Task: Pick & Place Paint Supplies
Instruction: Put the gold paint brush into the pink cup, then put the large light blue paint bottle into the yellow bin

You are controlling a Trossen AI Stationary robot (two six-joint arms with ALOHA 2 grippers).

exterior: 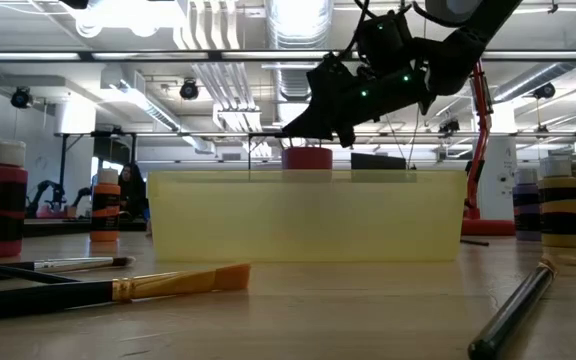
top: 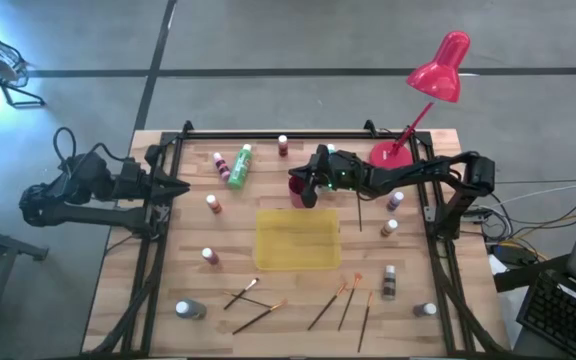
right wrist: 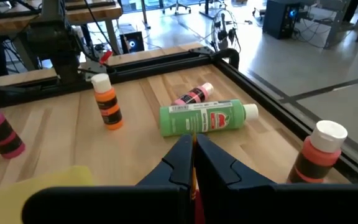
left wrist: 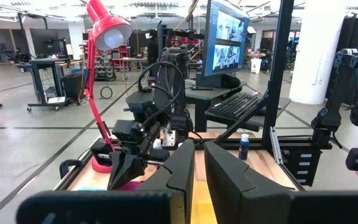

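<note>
The magenta cup is right below the brush's orange part and the robot's fingers, so the right gripper will let go of the brush now.
Small paint bottles stand about the yellow tray [top: 298,238]. A green bottle [right wrist: 204,118] and a pink one [right wrist: 194,94] lie on their sides near the far edge. Several brushes [top: 258,317] lie flat at the near edge. My right gripper [top: 303,195] is over the magenta cup [top: 295,186] just beyond the tray. It is shut, and a thin orange strip of a brush [right wrist: 194,163] shows between its fingers. My left gripper [top: 180,187] waits at the table's left, pointing level, with a narrow gap between its fingers and nothing in it. My right gripper pinches a thin brush between its two fingers. Only the brush's orange end [right wrist: 193,134] shows, at the fingertips and down the slit between them. The fingers come from the table's right, slanting a little downward. The fingers hide the rest of the brush.
A red desk lamp [top: 438,70] leans over the far right corner, its base [top: 388,153] beside my right arm. Black frame rails run along the table's edges. More bottles [top: 389,227] stand right of the tray. A dark thin brush [top: 360,215] lies under my right arm.
</note>
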